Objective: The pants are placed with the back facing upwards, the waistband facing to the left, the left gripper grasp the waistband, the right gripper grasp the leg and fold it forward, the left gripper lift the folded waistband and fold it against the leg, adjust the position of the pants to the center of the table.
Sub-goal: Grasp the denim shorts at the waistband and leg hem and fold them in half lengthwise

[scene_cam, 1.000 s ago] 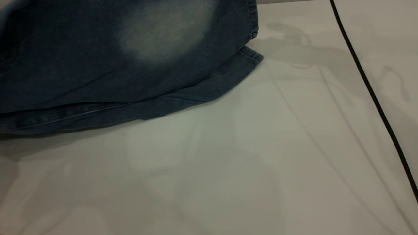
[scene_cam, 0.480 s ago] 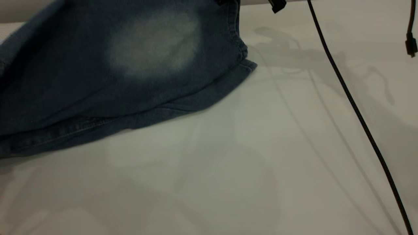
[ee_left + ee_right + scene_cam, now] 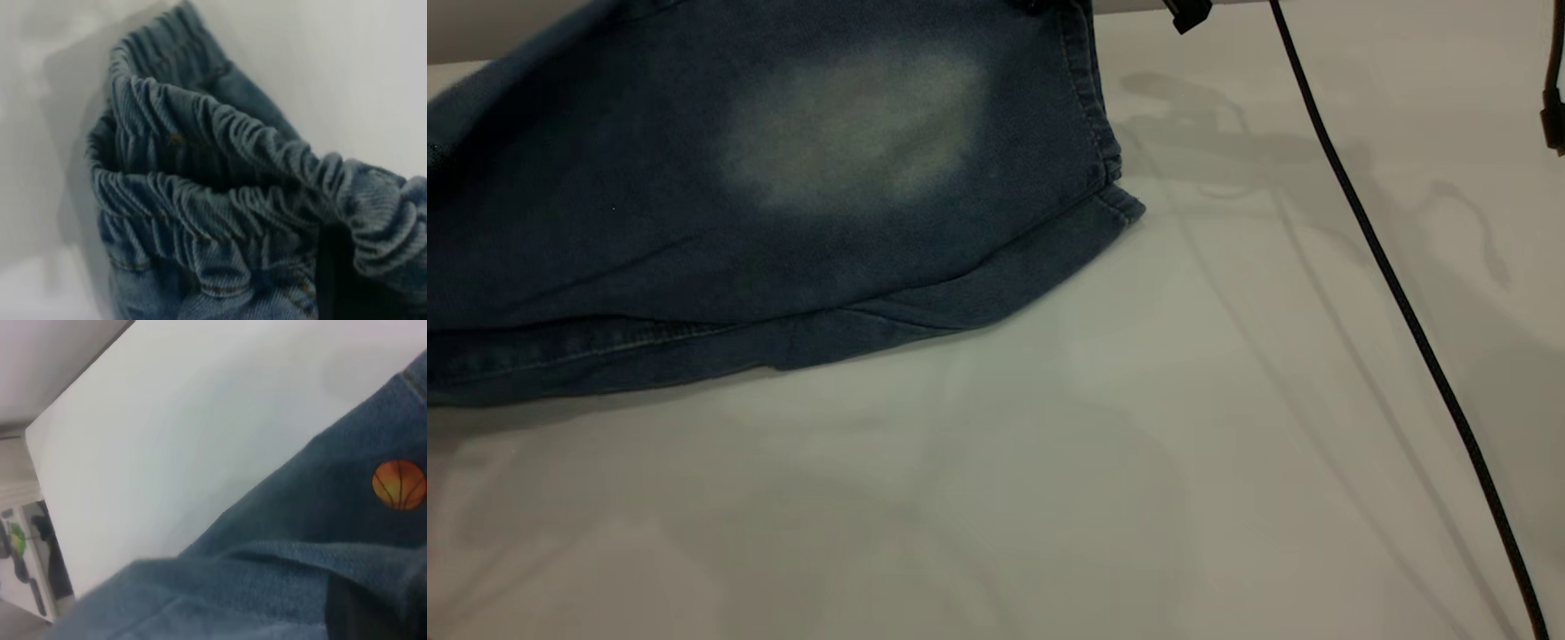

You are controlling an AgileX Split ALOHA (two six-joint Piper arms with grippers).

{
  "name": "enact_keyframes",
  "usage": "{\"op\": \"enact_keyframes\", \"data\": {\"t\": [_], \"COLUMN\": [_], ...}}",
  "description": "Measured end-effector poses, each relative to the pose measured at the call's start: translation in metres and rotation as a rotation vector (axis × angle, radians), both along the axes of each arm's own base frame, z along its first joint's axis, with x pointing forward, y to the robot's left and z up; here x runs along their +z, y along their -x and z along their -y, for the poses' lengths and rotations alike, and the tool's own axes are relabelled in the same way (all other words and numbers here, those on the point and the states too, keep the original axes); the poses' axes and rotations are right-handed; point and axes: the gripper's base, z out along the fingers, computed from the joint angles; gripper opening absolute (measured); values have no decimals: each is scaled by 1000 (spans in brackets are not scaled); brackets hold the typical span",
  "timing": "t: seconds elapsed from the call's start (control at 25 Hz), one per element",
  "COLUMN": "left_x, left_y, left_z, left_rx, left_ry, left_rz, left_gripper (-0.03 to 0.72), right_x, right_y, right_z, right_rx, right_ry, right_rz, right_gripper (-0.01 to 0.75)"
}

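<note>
The ruffled waistband gapes open above the white table, so it is too early for my left gripper to open. My left gripper brings the waistband down first.
The pants (image 3: pixel 694 178) lie on the white table (image 3: pixel 1138 462) at the left of the exterior view. The leg (image 3: pixel 854 124) with its pale faded patch is on top, its upper end raised out of the picture. The lower layer's hem corner (image 3: pixel 1125 206) sticks out past its stitched hem (image 3: pixel 1089 107). In the left wrist view the ruffled waistband (image 3: pixel 220 160) bunches over a dark finger, with my left gripper (image 3: pixel 343 270) shut on it. In the right wrist view denim folds over my right gripper (image 3: pixel 373 603), shut on the leg (image 3: pixel 280 567). An orange basketball print (image 3: pixel 399 484) shows on the layer beneath.
A black cable (image 3: pixel 1396 293) hangs slanting across the right of the exterior view. A second cable end (image 3: pixel 1554 107) dangles at the right edge, and a small black part (image 3: pixel 1184 13) shows at the top. The table's edge (image 3: pixel 80 413) shows in the right wrist view.
The top leg layer has come forward and down, so its hem is now closer to the lower hem corner, which still sticks out. The black cable swung left, then a little back to the right.
</note>
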Motion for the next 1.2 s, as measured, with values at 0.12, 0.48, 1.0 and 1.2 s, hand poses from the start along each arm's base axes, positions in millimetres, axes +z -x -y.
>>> {"op": "enact_keyframes", "data": {"t": [0.12, 0.48, 1.0, 1.2], "left_x": [2, 2, -13, -13], "left_y": [-2, -2, -4, -4], "left_z": [0, 1, 5, 5], "left_rx": [-18, -67, -272, -346], "left_ry": [-14, -47, -137, -201], "left_rz": [7, -7, -109, -128], "left_gripper": [167, 167, 225, 435], "right_x": [0, 1, 9, 10], "right_y": [0, 5, 19, 24], "right_z": [0, -2, -11, -13], "right_rx": [34, 150, 364, 438], "right_ry": [14, 34, -65, -85], "right_rz": [32, 91, 133, 137], "right_gripper": [62, 410, 563, 563]}}
